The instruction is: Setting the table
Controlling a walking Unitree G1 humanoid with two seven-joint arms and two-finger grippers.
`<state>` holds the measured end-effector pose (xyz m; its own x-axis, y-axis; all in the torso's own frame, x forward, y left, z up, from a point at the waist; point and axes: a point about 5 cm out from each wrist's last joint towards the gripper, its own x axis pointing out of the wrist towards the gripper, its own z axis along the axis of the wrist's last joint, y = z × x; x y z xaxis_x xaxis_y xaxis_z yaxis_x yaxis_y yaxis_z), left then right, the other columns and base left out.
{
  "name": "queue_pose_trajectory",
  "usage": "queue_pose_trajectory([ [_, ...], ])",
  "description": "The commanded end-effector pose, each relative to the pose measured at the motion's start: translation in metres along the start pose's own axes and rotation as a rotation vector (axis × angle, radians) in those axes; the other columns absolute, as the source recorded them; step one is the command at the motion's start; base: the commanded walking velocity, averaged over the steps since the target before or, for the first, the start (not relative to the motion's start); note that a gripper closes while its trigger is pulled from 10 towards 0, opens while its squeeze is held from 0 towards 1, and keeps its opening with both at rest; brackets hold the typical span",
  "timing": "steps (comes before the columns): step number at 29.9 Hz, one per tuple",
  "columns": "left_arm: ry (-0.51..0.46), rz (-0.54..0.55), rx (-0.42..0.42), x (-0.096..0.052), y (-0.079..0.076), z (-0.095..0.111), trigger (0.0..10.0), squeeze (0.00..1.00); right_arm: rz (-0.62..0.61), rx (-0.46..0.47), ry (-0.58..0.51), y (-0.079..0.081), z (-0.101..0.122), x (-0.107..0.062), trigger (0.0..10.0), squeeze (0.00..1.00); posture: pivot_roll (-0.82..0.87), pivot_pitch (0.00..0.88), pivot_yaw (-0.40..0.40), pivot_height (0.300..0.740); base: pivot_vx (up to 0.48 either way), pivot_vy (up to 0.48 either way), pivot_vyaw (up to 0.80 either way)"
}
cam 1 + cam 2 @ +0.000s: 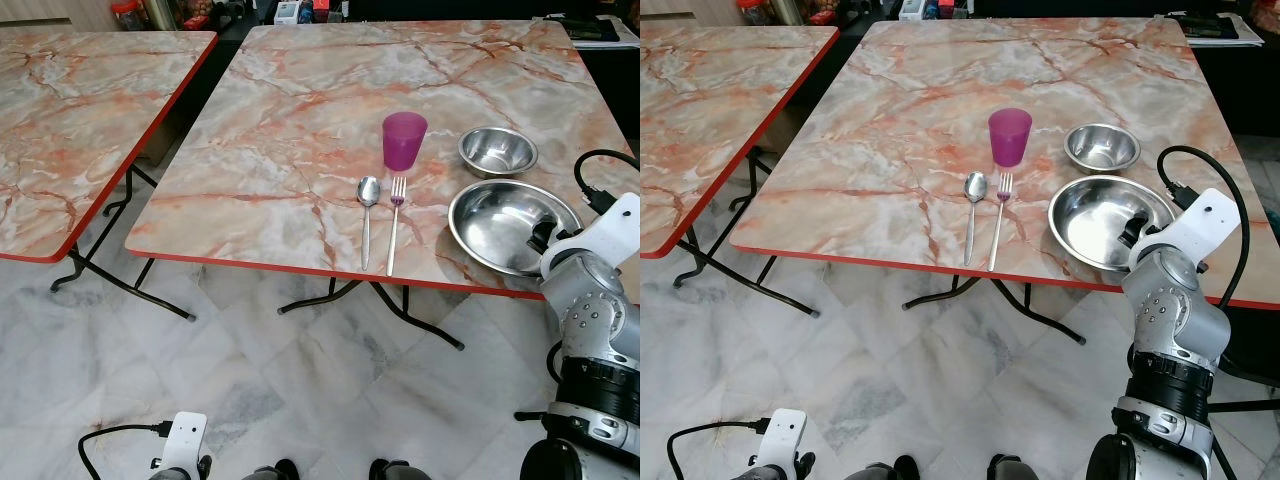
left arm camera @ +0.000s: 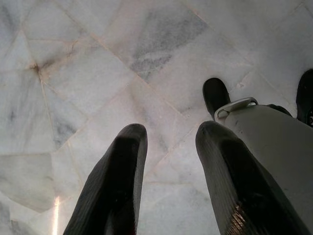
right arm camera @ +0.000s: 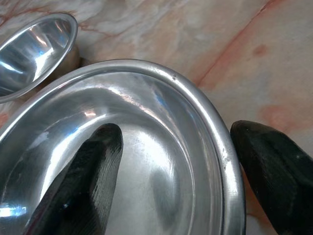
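The other marble table is to be set, so the robot's right hand should next pick up the large steel bowl by its rim (image 3: 226,161).
A large steel bowl (image 1: 505,222) sits at the near right edge of the marble table (image 1: 300,120). My right gripper (image 3: 176,132) is open and straddles its rim: one finger (image 3: 88,171) rests inside the bowl, the other (image 3: 274,161) lies outside over the tabletop. Behind it stands a small steel bowl (image 1: 497,150). Left of the bowls a spoon (image 1: 368,210) and a fork (image 1: 395,215) lie side by side, with a purple cup (image 1: 404,140) upright just beyond them. My left gripper (image 2: 171,132) hangs open over the floor.
A second marble table (image 1: 80,110) stands to the left, across a narrow gap. Folding metal legs (image 1: 400,310) stand under the near table. The floor is pale marble tile (image 1: 250,380). Jars and clutter (image 1: 130,12) line the far edge.
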<state>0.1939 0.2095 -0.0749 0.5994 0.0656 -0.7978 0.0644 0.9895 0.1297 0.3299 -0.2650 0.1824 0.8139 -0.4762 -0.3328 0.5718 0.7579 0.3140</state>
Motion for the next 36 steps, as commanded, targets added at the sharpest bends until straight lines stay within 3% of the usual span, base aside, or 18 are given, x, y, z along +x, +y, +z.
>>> queue_pose_trajectory([
  [1,0.042,0.008,0.004,-0.0018,0.0016,-0.0110,10.0,0.00,-0.017,0.012,0.020,-0.0033,-0.0054,0.0016,10.0,0.00,-0.14,0.191,0.072,0.740,0.000,0.000,0.00],
  [13,0.039,0.015,-0.003,-0.0019,0.0028,-0.0109,10.0,0.00,-0.049,0.031,0.047,-0.0077,-0.0151,0.0067,10.0,0.00,-0.13,0.202,0.072,0.740,0.000,0.000,0.00],
  [14,0.039,0.016,-0.004,-0.0020,0.0031,-0.0109,10.0,0.00,-0.048,0.038,0.046,-0.0072,-0.0152,0.0067,4.6,0.00,-0.13,0.202,0.072,0.740,0.000,0.000,0.00],
  [15,0.039,0.017,-0.004,-0.0020,0.0034,-0.0108,10.0,0.00,-0.042,0.048,0.043,-0.0059,-0.0150,0.0068,0.0,0.00,-0.13,0.202,0.072,0.740,0.000,0.000,0.00],
  [36,0.035,0.014,-0.008,-0.0018,0.0026,-0.0102,10.0,0.00,-0.030,0.093,0.029,-0.0011,-0.0117,0.0088,0.0,0.00,-0.12,0.198,0.071,0.740,0.000,0.000,0.00],
])
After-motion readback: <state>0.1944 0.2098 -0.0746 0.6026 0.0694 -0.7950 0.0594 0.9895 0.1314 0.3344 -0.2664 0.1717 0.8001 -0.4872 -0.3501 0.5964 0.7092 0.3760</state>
